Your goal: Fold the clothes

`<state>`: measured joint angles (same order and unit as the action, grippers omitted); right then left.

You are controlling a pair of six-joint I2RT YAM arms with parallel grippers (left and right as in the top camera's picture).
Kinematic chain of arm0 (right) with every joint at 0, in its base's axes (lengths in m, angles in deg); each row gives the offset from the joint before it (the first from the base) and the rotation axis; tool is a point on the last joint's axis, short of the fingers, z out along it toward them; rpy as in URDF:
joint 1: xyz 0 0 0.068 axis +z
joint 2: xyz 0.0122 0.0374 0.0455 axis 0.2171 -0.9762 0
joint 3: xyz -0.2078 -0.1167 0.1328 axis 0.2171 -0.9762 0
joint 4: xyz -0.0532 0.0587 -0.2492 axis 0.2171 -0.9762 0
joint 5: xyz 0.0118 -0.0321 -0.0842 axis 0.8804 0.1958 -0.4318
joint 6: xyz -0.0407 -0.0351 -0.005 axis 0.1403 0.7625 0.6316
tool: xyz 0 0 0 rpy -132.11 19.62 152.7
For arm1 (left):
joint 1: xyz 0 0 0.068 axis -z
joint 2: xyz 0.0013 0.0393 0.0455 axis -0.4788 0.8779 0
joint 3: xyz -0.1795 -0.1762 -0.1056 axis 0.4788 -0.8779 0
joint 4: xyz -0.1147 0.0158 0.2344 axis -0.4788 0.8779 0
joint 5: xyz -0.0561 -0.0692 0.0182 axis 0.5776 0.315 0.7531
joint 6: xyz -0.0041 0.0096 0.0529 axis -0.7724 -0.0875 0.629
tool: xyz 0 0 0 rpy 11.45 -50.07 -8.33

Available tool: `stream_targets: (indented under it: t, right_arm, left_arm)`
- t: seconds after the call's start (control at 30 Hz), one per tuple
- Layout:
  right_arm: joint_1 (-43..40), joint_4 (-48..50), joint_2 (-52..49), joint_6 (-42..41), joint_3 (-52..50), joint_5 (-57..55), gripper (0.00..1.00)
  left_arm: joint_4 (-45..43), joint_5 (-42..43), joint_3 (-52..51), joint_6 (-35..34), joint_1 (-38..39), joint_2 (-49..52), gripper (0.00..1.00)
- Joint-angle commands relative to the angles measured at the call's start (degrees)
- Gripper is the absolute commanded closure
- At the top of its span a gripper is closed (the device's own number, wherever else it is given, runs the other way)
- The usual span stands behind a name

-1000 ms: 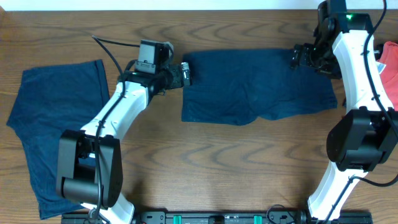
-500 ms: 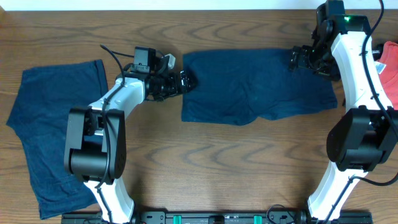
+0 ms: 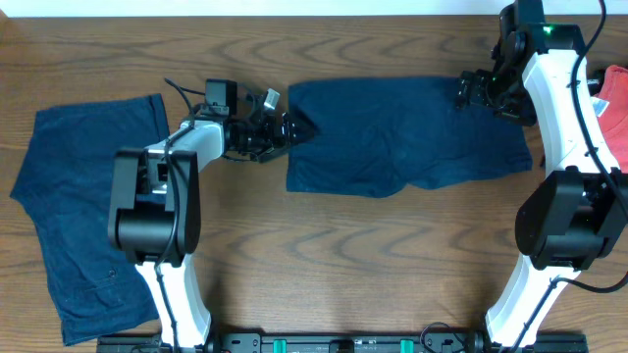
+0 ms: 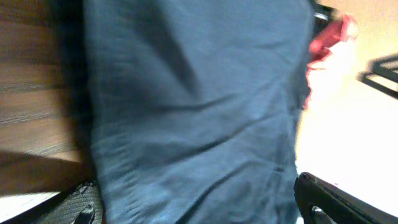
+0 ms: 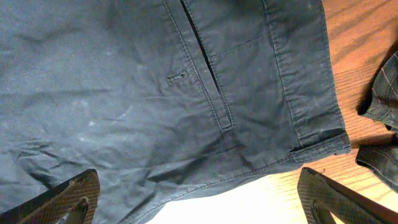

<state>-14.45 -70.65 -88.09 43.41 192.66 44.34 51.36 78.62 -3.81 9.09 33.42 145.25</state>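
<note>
The middle navy garment's edge (image 3: 293, 127) (image 4: 194, 206) opposite the waistband needs to be folded over toward the waistband, so my left gripper will grab the garment by that edge next.
A navy garment (image 3: 402, 137) lies flat at the table's middle back, with a waistband and a slit pocket showing in the right wrist view (image 5: 186, 93). A second navy garment (image 3: 78, 206) lies spread at the left. My left gripper (image 3: 294, 127) is at the middle garment's left edge. Its jaws (image 4: 199, 211) are wide open with navy cloth (image 4: 199, 112) lying between them. My right gripper (image 3: 469, 90) hovers over that garment's back right corner, and its jaws (image 5: 199, 199) are wide open and empty above the hem.
A red cloth (image 3: 616, 108) lies at the right table edge beside the right arm. A dark plaid cloth (image 5: 382, 99) shows just past the waistband in the right wrist view. Bare wood runs along the front of the table (image 3: 343, 265).
My left arm has stretched out flatter and its gripper has slid a little right onto the middle garment's left edge. The right arm and both garments have not moved.
</note>
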Motion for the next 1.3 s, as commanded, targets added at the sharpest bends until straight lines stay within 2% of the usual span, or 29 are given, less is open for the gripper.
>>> stream_targets:
  t: [0.0, 0.13, 0.2, 0.37, 0.4, 0.43, 0.47, 0.5, 0.67, 0.83, 1.1, 1.27]
  right_arm:
    - [-0.2, 0.0, 0.2, -0.1, -0.3, 0.2, 0.01]
    - [-0.1, -0.3, 0.2, -0.1, -0.3, 0.5, 0.01]
    - [0.0, -0.4, 0.2, -0.1, -0.3, 0.9, 0.01]
    - [0.6, -1.2, 0.2, -0.1, -0.3, 1.7, 0.01]
    - [0.8, -1.5, 0.2, -0.1, -0.3, 1.7, 0.01]
    - [0.9, -1.7, 0.2, -0.1, -0.3, 1.7, 0.01]
    - [1.0, -2.0, 0.2, -0.1, -0.3, 1.7, 0.01]
    - [1.2, -2.1, 0.2, -0.1, -0.3, 1.7, 0.01]
    - [1.9, -2.5, 0.2, -0.1, -0.3, 1.7, 0.01]
    - [2.4, -2.5, 0.2, -0.1, -0.3, 1.7, 0.01]
    - [2.7, -2.3, 0.2, 0.1, -0.3, 1.7, 0.01]
    - [2.8, -1.8, 0.0, 1.9, -0.4, 2.9, 0.01]
  left_arm:
    - [0.8, 2.1, -1.8, 0.9, 0.5, 5.8, 0.02]
    - [0.1, 2.7, -1.8, 0.9, 0.8, 6.3, 0.02]
    - [-2.5, 5.6, -1.8, 0.9, 1.1, 6.3, 0.02]
    - [-9.6, 7.2, -1.8, -4.5, 2.0, 6.3, 0.02]
    - [-10.1, 7.2, -1.8, -4.7, 2.1, 6.3, 0.14]
    - [-10.3, 7.2, -1.8, -4.7, 2.1, 6.3, 0.44]
    - [-10.3, 7.2, -1.8, -4.9, 2.1, 6.3, 0.81]
    - [-10.2, 6.7, -1.8, -5.7, 2.0, 6.3, 0.94]
    - [-10.0, 4.2, -1.8, -8.3, 0.5, 6.3, 0.94]
    - [-8.6, 3.4, -1.8, -9.6, -4.2, 6.3, 0.94]
    - [-2.1, 3.4, -1.8, -7.6, -13.6, 6.2, 0.94]
    - [1.5, 3.5, -1.8, -5.4, -16.9, 6.0, 0.94]
